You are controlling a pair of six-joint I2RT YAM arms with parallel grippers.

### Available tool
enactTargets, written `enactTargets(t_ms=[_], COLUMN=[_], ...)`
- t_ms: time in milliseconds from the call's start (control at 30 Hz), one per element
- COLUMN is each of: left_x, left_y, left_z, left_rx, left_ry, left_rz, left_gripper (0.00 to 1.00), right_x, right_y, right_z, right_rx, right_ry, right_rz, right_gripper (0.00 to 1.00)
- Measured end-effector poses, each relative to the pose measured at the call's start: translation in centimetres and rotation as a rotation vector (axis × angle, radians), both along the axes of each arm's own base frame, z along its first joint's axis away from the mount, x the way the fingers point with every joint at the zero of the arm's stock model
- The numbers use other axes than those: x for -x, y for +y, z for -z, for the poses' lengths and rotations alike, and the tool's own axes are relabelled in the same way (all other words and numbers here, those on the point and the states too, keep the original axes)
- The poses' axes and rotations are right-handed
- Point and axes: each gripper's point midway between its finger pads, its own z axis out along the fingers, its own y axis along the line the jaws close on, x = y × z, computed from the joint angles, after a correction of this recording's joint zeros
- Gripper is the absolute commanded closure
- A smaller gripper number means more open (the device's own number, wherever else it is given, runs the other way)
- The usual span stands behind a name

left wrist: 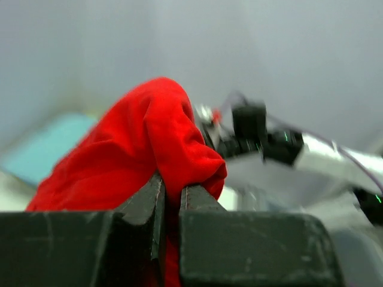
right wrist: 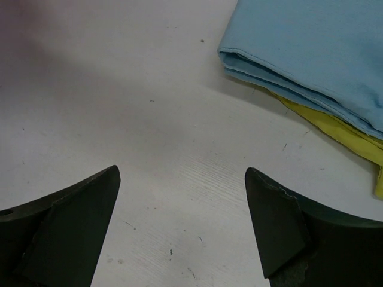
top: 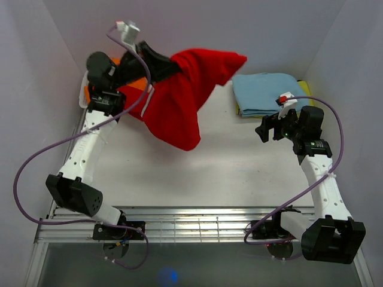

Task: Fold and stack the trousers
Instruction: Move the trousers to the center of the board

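My right gripper reaches the red trousers (top: 185, 95) and grabs a free edge (top: 237, 63) away from my left gripper's pinch next, to spread the trousers for folding.
The bright red trousers (top: 185, 95) hang bunched in the air at the back left, lifted off the table, with a white stripe along the left edge. My left gripper (top: 175, 67) is shut on a fold of the trousers (left wrist: 149, 143), the cloth pinched between its jaws. My right gripper (top: 263, 131) is open and empty, low over bare table just in front of the folded pile. Its fingers (right wrist: 72, 215) stand wide apart above the white surface.
A folded light blue garment (top: 266, 92) lies on a yellow one (top: 306, 89) at the back right; both show in the right wrist view (right wrist: 317, 48). An orange garment (top: 90, 92) lies at the back left behind my left arm. White walls enclose the table.
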Motion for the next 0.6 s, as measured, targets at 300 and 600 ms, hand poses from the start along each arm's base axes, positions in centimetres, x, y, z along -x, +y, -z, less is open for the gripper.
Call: enactTargets(t_ms=[300, 600], left_x=[2.8, -6.9], left_y=[-8.3, 2.2], left_z=[28.8, 19.1], left_rx=[-0.413, -0.49], left_ry=[0.49, 0.191], left_rz=[0.08, -0.313], left_gripper=[0.02, 0.02], right_x=[0.2, 0.6], right_y=[-0.9, 2.0], right_z=[0.6, 1.9], right_rx=[0.039, -0.001], right_ry=[0.063, 0.198], right_rz=[0.009, -0.154], right_gripper=[0.1, 0.1])
